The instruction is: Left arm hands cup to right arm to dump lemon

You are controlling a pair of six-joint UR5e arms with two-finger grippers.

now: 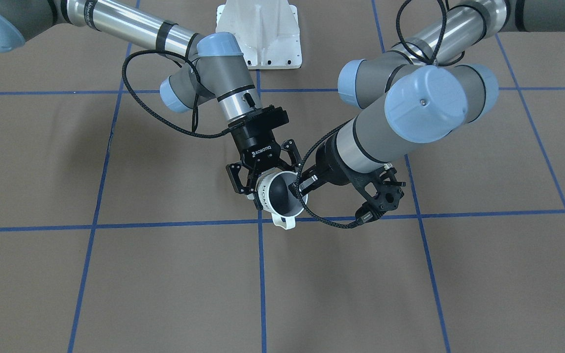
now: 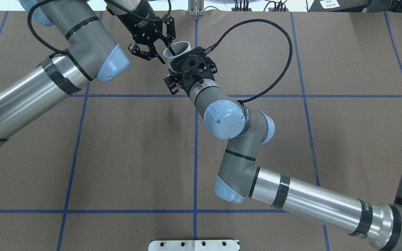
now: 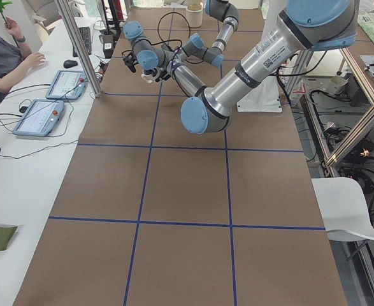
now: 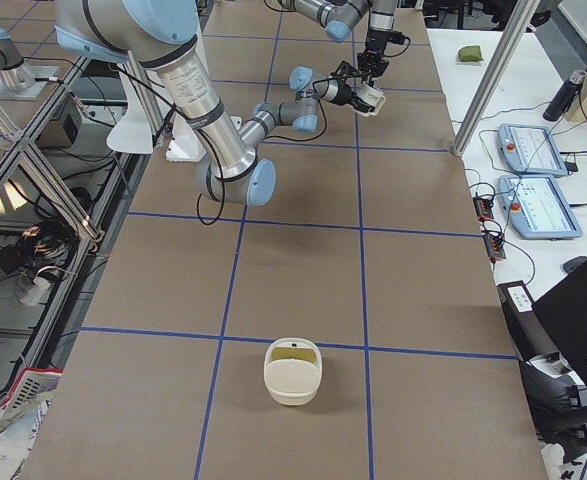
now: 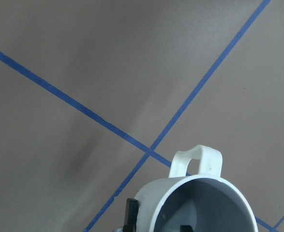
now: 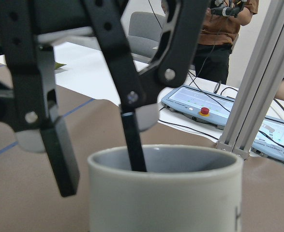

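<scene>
I should next take the cup over from my right gripper, so my left gripper should grab the cup by its rim (image 1: pixel 294 173) (image 5: pixel 158 208).
The white cup (image 1: pixel 278 195), with black "HOME" lettering, hangs in the air over the table's middle, its mouth tilted toward the front camera. My right gripper (image 1: pixel 269 179), marked ROBOTIQ, is shut on the cup's body from behind. My left gripper (image 1: pixel 301 189) is open and straddles the cup's rim. One of its fingers (image 6: pixel 133 145) is inside the cup (image 6: pixel 166 193) and the other is outside, with small gaps to the wall. The left wrist view shows the cup (image 5: pixel 204 200) and its handle from above. The lemon is not visible; the part of the cup's inside that shows is grey.
A cream tub (image 4: pixel 292 372) stands on the brown, blue-taped table (image 1: pixel 165 284) toward the robot's right end. The white robot base plate (image 1: pixel 260 34) is at the back. Operators, tablets and metal posts stand along the far table edge (image 3: pixel 40 115).
</scene>
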